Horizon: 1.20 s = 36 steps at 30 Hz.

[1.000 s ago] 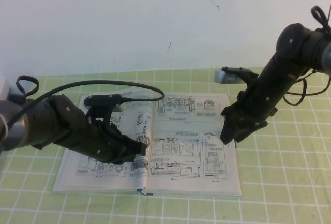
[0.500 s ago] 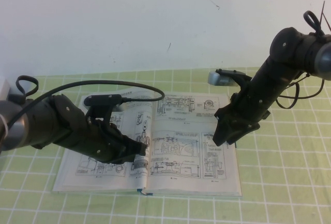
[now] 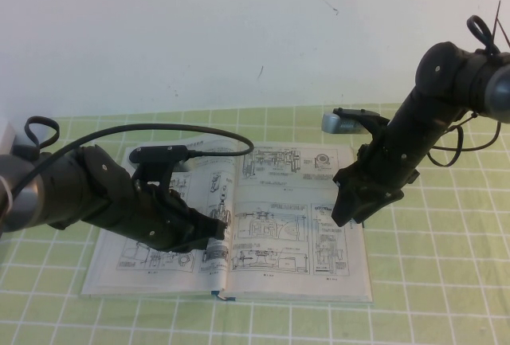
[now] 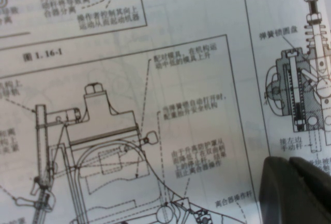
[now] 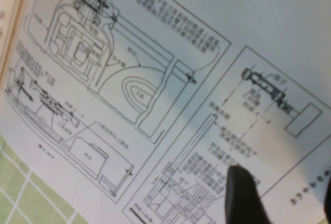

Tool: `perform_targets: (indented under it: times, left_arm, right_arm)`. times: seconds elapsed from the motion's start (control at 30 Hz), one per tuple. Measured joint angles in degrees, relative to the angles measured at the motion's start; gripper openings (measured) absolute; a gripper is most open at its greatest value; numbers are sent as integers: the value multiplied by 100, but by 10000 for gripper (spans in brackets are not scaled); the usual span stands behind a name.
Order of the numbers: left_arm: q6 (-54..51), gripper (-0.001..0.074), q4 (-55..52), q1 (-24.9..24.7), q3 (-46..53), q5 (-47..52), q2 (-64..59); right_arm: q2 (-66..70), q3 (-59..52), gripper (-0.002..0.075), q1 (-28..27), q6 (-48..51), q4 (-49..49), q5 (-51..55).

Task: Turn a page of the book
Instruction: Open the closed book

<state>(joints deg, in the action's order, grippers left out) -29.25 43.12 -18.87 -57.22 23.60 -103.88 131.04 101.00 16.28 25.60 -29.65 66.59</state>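
The page lies flat and is bound at the gutter, so my right gripper should next pinch it by its free outer edge to turn it.
The book lies open on the table, a small blue mark at the front end of its spine. My left arm rests across its left half. My left gripper is shut and empty, tips down on the paper by the spine; in the left wrist view its fingers touch each other over a drawing. My right gripper is open just above the right-hand page, near that page's outer edge. In the right wrist view one finger hangs over the printed page, and the other shows only at the frame's edge.
A green checked tablecloth covers the table all round the book. A white wall stands behind. The left arm's black cable arcs over the book's far left corner. A white object sits at the left edge.
My right gripper has hardly moved, staying over the right-hand page. The left arm and the book have not moved.
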Motion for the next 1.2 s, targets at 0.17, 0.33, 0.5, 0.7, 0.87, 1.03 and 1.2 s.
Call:
perform_targets:
  times: [0.17,0.33,0.5,0.7,0.87,1.03,1.2]
  left_arm:
    - [0,-4,0,0,0,0,0]
    - [0,-4,0,0,0,0,0]
    - [0,-4,0,0,0,0,0]
    - [11,-4,0,0,0,0,0]
    - [11,-4,0,0,0,0,0]
    - [11,-4,0,0,0,0,0]
    - [11,-4,0,0,0,0,0]
  right_arm:
    - [0,0,341,0,0,-32,0]
    - [-45,0,341,0,28,13,0]
    - [-45,0,341,0,40,62,0]
    - [-45,0,341,0,40,62,0]
    - [-45,0,341,0,40,65,-11]
    - [-45,0,341,0,40,152,-11]
    - [-45,0,341,0,40,226,-31]
